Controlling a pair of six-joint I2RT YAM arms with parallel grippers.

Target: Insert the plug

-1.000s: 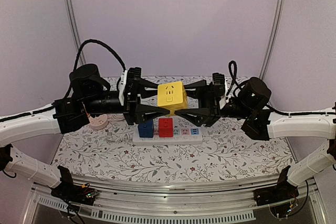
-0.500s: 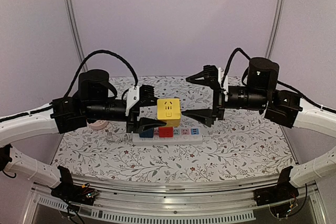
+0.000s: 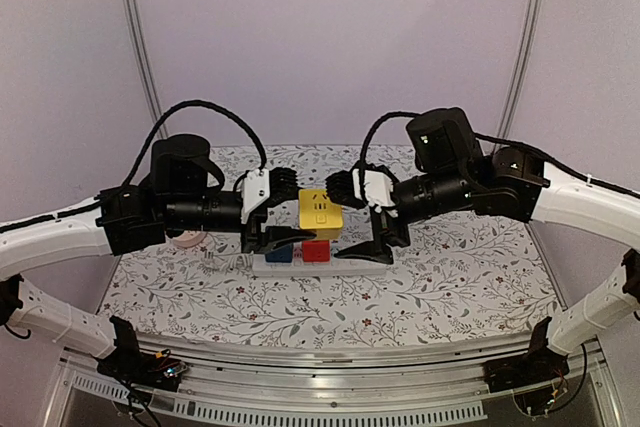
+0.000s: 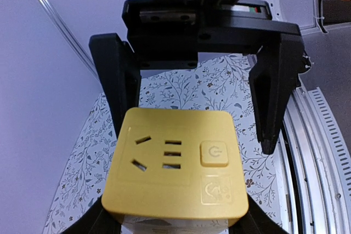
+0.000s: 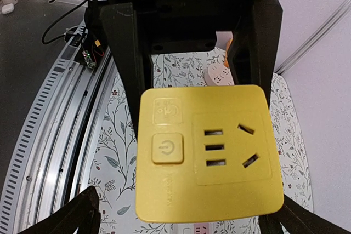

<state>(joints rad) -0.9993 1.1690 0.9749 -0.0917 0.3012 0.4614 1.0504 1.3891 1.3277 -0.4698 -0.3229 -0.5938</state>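
My right gripper should reach the yellow plug [image 3: 321,216] [image 5: 209,155] and grab its sides opposite my left gripper, leaving the plug's bottom free to insert.
The plug [image 3: 320,214] is a yellow cube with socket slots and a power button on its face. It hangs just above the white power strip [image 3: 350,259], which carries a blue plug [image 3: 279,252] and a red plug [image 3: 316,250]. My left gripper [image 3: 298,210] comes in from the left and is shut on the yellow cube; in the left wrist view the cube [image 4: 175,165] fills the space between its fingers. My right gripper [image 3: 348,219] faces it from the right, open wide. Its fingers stand clear of the cube [image 5: 205,154] on both sides.
A pink round object [image 3: 187,237] lies on the floral tablecloth [image 3: 450,287] behind my left arm. Pink and blue sockets [image 3: 362,250] on the strip's right half are bare. An aluminium rail [image 3: 330,387] runs along the table's near edge.
The right gripper let go of the yellow cube and opened wide while its arm rose and swung. The left gripper has carried the cube down toward the strip.
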